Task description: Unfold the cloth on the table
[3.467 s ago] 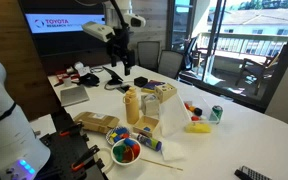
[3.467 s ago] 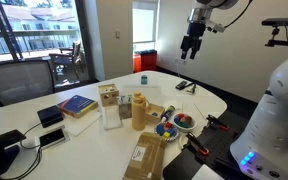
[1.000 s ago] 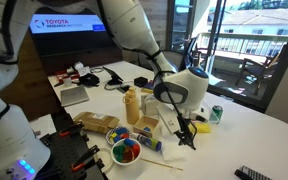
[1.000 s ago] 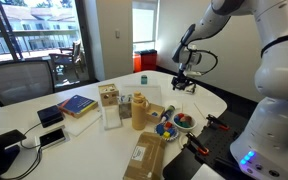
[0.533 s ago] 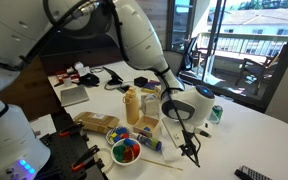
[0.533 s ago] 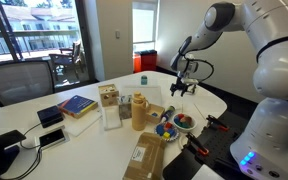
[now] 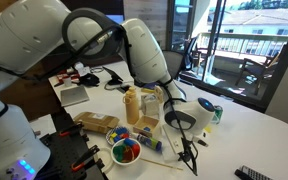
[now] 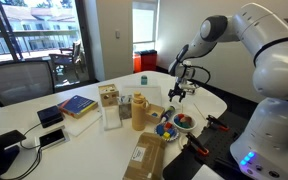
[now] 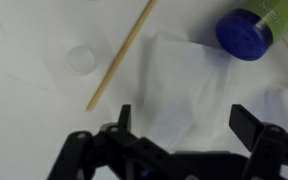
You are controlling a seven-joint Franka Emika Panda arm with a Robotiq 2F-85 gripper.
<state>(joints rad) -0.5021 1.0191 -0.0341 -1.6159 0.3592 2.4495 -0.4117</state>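
My gripper is to pinch the crumpled white cloth (image 9: 189,85) next by its edge away from the blue-capped bottle, to unfold the rest across the table.
In the wrist view a crumpled white cloth (image 9: 189,85) lies on the white table (image 9: 24,110), directly under my gripper (image 9: 187,125). The gripper is open and empty, with one dark finger on each side above the cloth. In exterior view 1 the gripper (image 7: 190,157) (image 8: 176,92) hangs low over the table (image 7: 259,130) (image 8: 216,101) near its front part, in exterior view 2 toward its back. The cloth is hard to make out there against the white top.
A wooden stick (image 9: 120,55), a small clear cap (image 9: 81,58) and a green bottle with a blue cap (image 9: 246,33) lie beside the cloth. A bowl of coloured pieces (image 7: 126,152) (image 8: 174,123), a tan water bottle (image 7: 132,103) and boxes stand nearby.
The arm has swung from high at the back of the table down to the front. Over the last second the gripper kept lowering toward the tabletop.
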